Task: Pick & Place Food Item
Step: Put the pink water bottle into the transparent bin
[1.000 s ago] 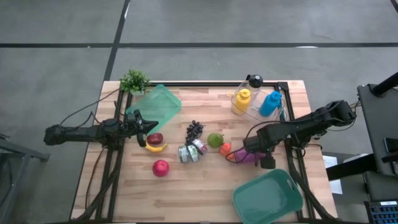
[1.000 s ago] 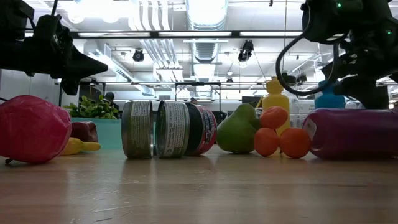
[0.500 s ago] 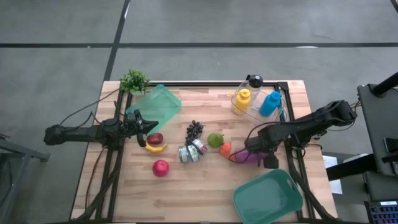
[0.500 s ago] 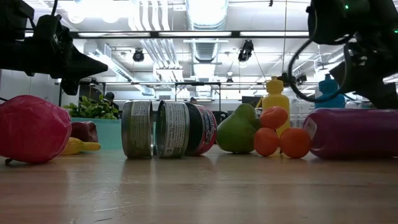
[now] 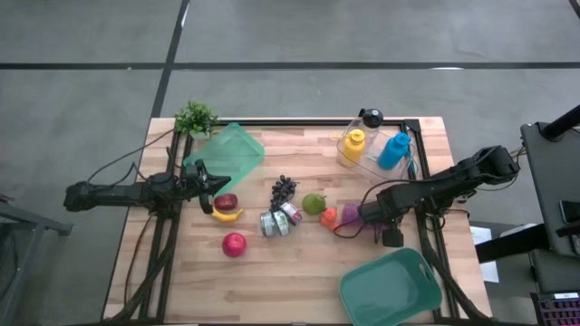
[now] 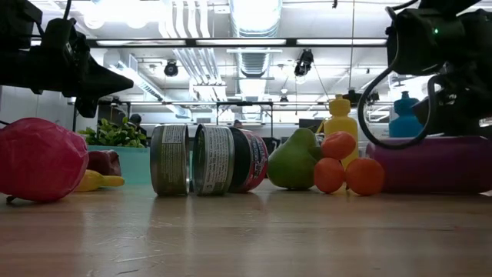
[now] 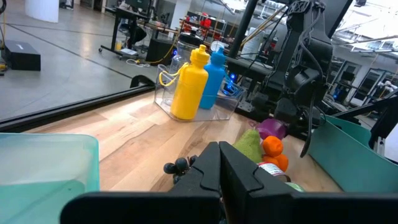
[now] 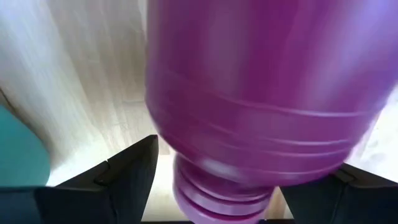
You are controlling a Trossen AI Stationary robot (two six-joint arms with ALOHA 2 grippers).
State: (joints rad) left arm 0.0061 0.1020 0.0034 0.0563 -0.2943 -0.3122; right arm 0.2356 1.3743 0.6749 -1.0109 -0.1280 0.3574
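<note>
The robot's right gripper will next grab the purple bottle by its ridged neck, and then stand it in the clear box with the other bottles.
A purple bottle lies on its side on the wooden table, right of centre, beside small orange fruits. My right gripper points down over the bottle, open, with one finger on each side of the bottle's narrow end; I cannot tell whether the fingers touch it. In the low view the bottle rests on the table under the gripper. My left gripper is shut, points level over the table's left part, and holds nothing.
A pear, cans, grapes, a banana and two red fruits lie mid-table. A teal bin stands at the near right, a second teal bin at the far left, and a yellow bottle at the far right.
My right gripper has come down over the purple bottle, still pointing down and with its fingers as far apart as before. It now hides most of the bottle in the high view.
</note>
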